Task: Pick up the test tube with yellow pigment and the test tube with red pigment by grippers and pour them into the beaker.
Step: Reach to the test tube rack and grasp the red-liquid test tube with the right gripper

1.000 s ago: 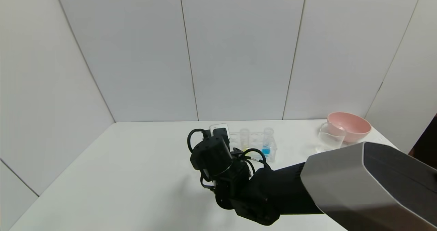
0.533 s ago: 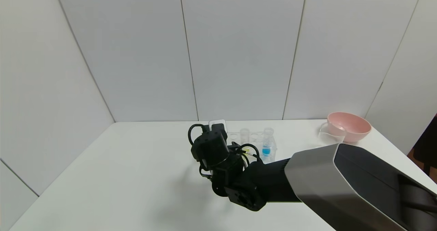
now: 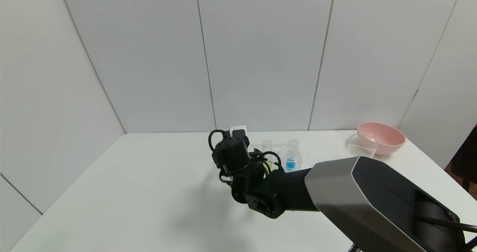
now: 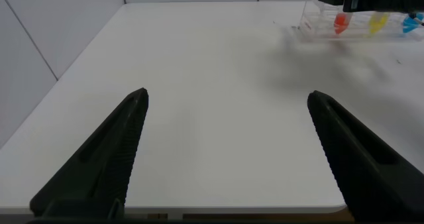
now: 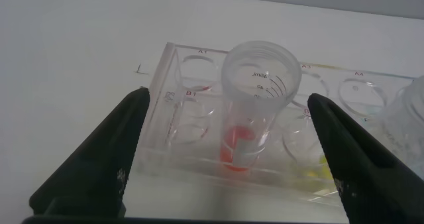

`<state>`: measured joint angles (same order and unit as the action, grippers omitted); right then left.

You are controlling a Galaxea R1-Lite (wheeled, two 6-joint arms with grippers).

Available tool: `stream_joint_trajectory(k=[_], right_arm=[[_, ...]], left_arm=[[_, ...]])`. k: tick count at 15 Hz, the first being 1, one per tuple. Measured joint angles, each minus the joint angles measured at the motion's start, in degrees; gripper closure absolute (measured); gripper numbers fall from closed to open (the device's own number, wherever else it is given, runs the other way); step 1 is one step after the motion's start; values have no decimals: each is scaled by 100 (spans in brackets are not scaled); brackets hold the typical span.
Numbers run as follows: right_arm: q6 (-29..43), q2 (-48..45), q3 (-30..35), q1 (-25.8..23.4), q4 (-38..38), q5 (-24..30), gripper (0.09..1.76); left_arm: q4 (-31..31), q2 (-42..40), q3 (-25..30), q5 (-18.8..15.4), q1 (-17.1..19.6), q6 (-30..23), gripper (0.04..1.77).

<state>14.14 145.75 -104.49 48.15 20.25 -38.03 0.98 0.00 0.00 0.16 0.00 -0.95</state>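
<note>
My right gripper will close now. Closing now would hold the red tube. In the right wrist view, its fingers are on either side of the red tube's upper side [image 5: 253,121], above the clear rack.
In the right wrist view the test tube with red pigment [image 5: 255,111] stands upright in a clear rack [image 5: 179,91]. It sits between the fingers of my open right gripper [image 5: 228,98], which do not touch it. Yellow liquid [image 5: 324,168] shows in the slot beside it. In the head view the right gripper [image 3: 238,138] hides the red tube. The top of the yellow tube [image 3: 267,145] and a blue tube [image 3: 290,158] show beside it. The beaker [image 3: 358,147] stands at the far right. My left gripper [image 4: 228,95] is open and empty over the table's near edge.
A pink bowl [image 3: 381,137] sits right behind the beaker. The rack [image 4: 351,25] shows far off in the left wrist view with red, yellow and blue liquids in a row. The right arm's big grey link [image 3: 372,199] crosses the table's right front.
My right arm has reached farther forward, bringing its gripper up to the left end of the rack. The tubes, beaker and bowl have not moved.
</note>
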Motion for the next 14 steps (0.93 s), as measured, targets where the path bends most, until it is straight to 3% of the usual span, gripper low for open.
stream_joint_trajectory(k=[13, 14], right_arm=[[11, 87, -108, -45, 13, -1, 14], [4, 87, -102, -52, 13, -4, 26]], left_arm=[[0, 0, 0, 0, 0, 0, 9], [0, 0, 0, 0, 0, 0, 9]])
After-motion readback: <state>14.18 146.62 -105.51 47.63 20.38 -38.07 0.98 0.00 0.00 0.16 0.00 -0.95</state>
